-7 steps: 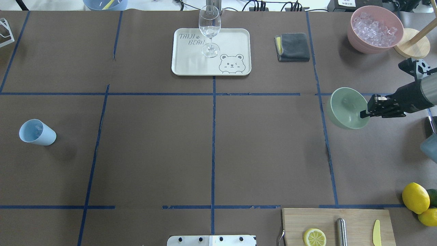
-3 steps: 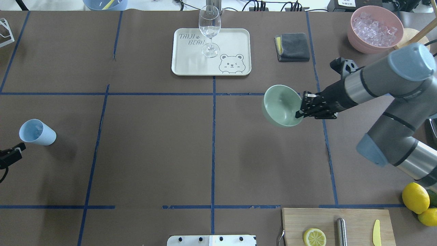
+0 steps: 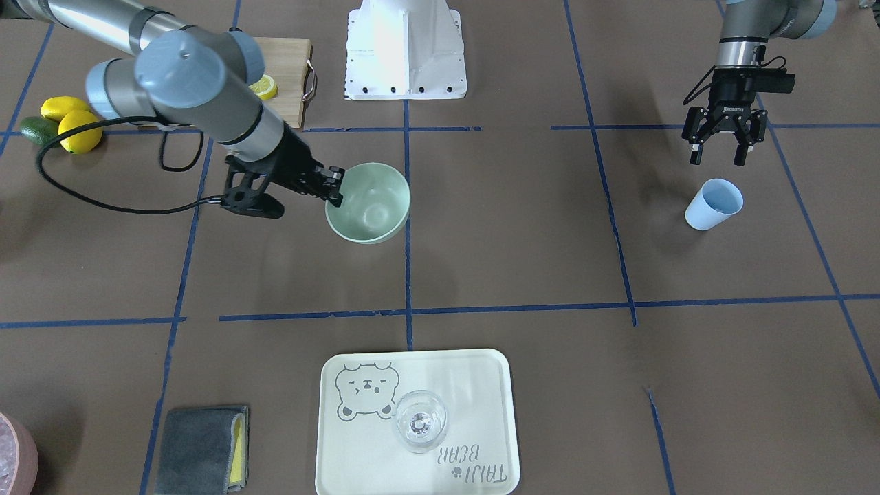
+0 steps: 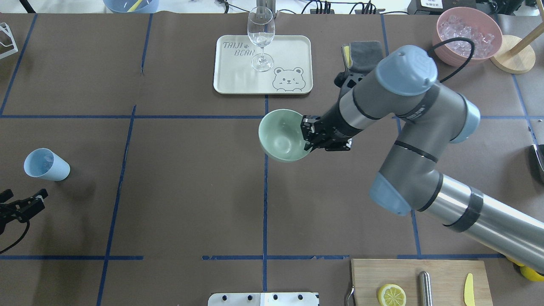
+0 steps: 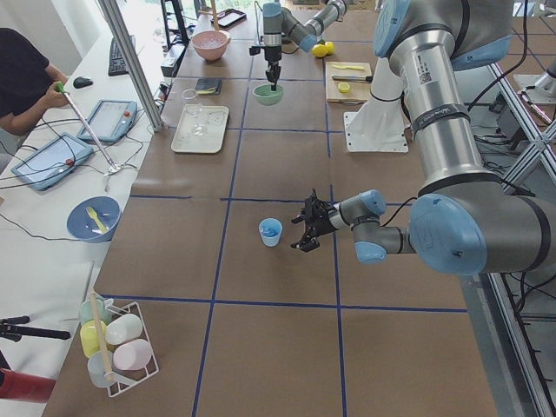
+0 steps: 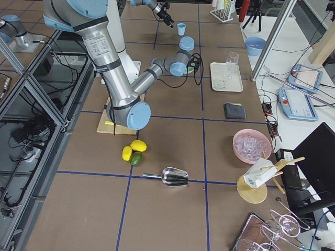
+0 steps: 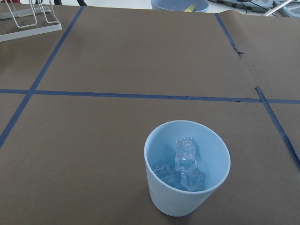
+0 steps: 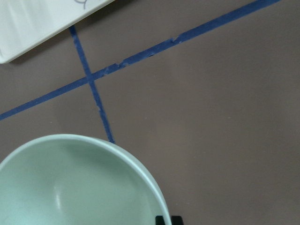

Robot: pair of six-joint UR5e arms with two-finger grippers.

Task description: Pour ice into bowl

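My left gripper is to grab the cup's outer side next, so that the cup of loose ice cubes stays upright.
My right gripper (image 4: 307, 135) is shut on the rim of the pale mint-green bowl (image 4: 282, 135) and holds it, empty, above the table's centre line. The bowl also shows in the front view (image 3: 368, 203) and fills the bottom of the right wrist view (image 8: 79, 187). The ice (image 7: 186, 161), a few clear cubes, lies in the upright light blue cup (image 7: 187, 166) at the far left (image 4: 46, 165). My left gripper (image 3: 718, 159) is open and empty, a little short of the cup on the robot's side.
A pink container (image 4: 466, 36) full of ice stands at the back right. A white tray (image 4: 289, 51) holds a wine glass (image 4: 260, 36). A grey cloth (image 4: 365, 51) lies behind my right arm. A cutting board (image 4: 425, 280) with a lemon half lies at the front.
My right arm has carried the bowl leftward from the right side to the centre line. My left gripper has come into view at the left edge, near the cup.
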